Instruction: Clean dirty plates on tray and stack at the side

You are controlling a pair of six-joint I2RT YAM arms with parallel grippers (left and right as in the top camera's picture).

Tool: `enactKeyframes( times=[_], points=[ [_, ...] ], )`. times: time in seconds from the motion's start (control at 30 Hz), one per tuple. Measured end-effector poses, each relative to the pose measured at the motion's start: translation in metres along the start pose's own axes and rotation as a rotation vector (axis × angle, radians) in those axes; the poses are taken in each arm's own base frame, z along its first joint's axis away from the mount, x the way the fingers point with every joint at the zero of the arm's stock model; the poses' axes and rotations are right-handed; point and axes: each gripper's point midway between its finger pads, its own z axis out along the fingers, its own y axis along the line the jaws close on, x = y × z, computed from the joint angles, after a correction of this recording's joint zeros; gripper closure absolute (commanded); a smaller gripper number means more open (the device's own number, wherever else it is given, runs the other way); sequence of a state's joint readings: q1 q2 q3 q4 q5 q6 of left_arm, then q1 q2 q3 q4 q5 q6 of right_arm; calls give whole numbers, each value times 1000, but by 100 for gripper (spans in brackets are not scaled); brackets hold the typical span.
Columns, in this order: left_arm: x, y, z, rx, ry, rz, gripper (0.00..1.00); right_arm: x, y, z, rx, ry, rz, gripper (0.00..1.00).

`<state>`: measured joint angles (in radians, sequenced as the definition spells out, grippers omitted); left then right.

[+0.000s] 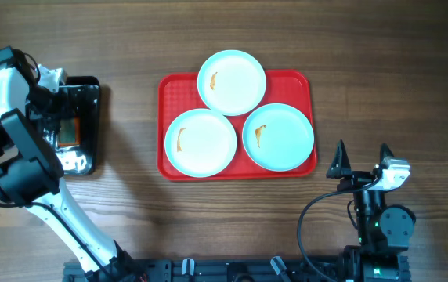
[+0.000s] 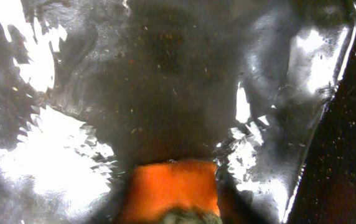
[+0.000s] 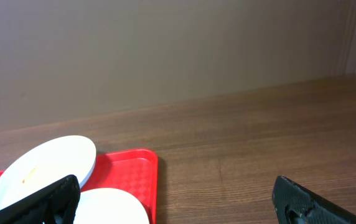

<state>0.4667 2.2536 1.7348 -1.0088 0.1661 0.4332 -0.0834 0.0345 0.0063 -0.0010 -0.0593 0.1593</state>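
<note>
I should next pinch the sponge across its middle [image 1: 68, 131] [image 2: 176, 194] from the green side with my left gripper, so its orange side stays free to clean plates.
Three pale mint-white plates lie on the red tray [image 1: 171, 88]: one at the back [image 1: 232, 81], one front left [image 1: 200, 142], one front right [image 1: 279, 136]. Each has a small orange smear. My left gripper [image 1: 61, 117] is down in the black tray at the far left. In the left wrist view its fingers [image 2: 173, 199] open at an orange sponge [image 2: 172, 186]. My right gripper [image 1: 361, 160] is open and empty, to the right of the red tray's front right corner. The right wrist view shows its fingers [image 3: 175, 208], two plates [image 3: 41, 168] [image 3: 112, 208] and the red tray's corner [image 3: 137, 171].
The glossy black tray [image 1: 91, 88] stands left of the red tray; its wet, shiny floor [image 2: 165, 81] fills the left wrist view. Bare wooden table [image 1: 381, 70] lies right of the red tray. A wall [image 3: 178, 56] rises behind the table.
</note>
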Motion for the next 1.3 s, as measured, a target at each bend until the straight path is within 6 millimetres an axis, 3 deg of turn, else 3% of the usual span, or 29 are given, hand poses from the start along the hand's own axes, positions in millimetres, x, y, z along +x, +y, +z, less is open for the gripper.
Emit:
enactKeyframes(
  times=[0.03, 0.17, 0.3, 0.53, 0.73, 0.87, 0.93, 1.03, 1.2, 1.23, 1.3],
  points=[
    [4, -2, -1, 6, 15, -3, 0, 0, 0, 0, 0, 0, 0, 0],
    [23, -11, -10, 33, 86, -19, 27, 0, 0, 0, 0, 0, 0, 1],
    [30, -13, -11, 41, 113, -20, 38, 0, 0, 0, 0, 0, 0, 0],
    [34, -6, -10, -3, 135, -18, 41, 0, 0, 0, 0, 0, 0, 0],
    [45, 6, -4, -73, 177, -17, 32, 0, 0, 0, 0, 0, 0, 0],
    [46, 16, -4, -133, 185, -26, 37, 0, 0, 0, 0, 0, 0, 0],
    [44, 15, -3, -145, 183, -16, 35, 0, 0, 0, 0, 0, 0, 0],
    [39, 5, -2, -176, 190, 26, 43, 0, 0, 0, 0, 0, 0, 0],
    [36, -4, 2, -201, 193, 60, 41, 0, 0, 0, 0, 0, 0, 0],
    [36, -3, 2, -203, 189, 57, 44, 0, 0, 0, 0, 0, 0, 0],
    [41, -1, 2, -202, 188, 49, 65, 0, 0, 0, 0, 0, 0, 0]
  ],
)
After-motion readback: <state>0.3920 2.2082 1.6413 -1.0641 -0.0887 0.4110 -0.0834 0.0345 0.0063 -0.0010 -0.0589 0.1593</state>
